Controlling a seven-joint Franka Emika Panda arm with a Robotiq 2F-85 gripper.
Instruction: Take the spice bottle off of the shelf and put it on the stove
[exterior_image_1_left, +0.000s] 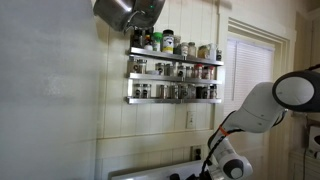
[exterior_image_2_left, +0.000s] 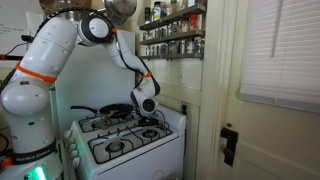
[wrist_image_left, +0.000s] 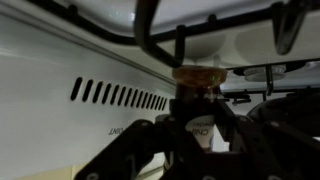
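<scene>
The spice bottle's brown base meets the white stovetop (wrist_image_left: 212, 50) beside the black grate bar, so it is time for my gripper to let go of the spice bottle.
The wrist view stands upside down. In it my gripper (wrist_image_left: 197, 128) is shut on the spice bottle (wrist_image_left: 196, 108), a small jar with a white label and a brownish cap, held close to the stove's grate and vented white back panel (wrist_image_left: 100, 70). In an exterior view my gripper (exterior_image_2_left: 148, 104) hangs just above the back right burners of the white stove (exterior_image_2_left: 130, 145). The silver shelf (exterior_image_2_left: 172, 35) with rows of jars is on the wall above, and also shows in an exterior view (exterior_image_1_left: 175, 75). My gripper (exterior_image_1_left: 215, 165) is low, well below it.
A dark frying pan (exterior_image_2_left: 113, 110) sits on the back left burner. A shiny metal pot (exterior_image_1_left: 125, 12) hangs near the shelf's top. A window with blinds (exterior_image_2_left: 285, 50) and a door frame stand beside the stove.
</scene>
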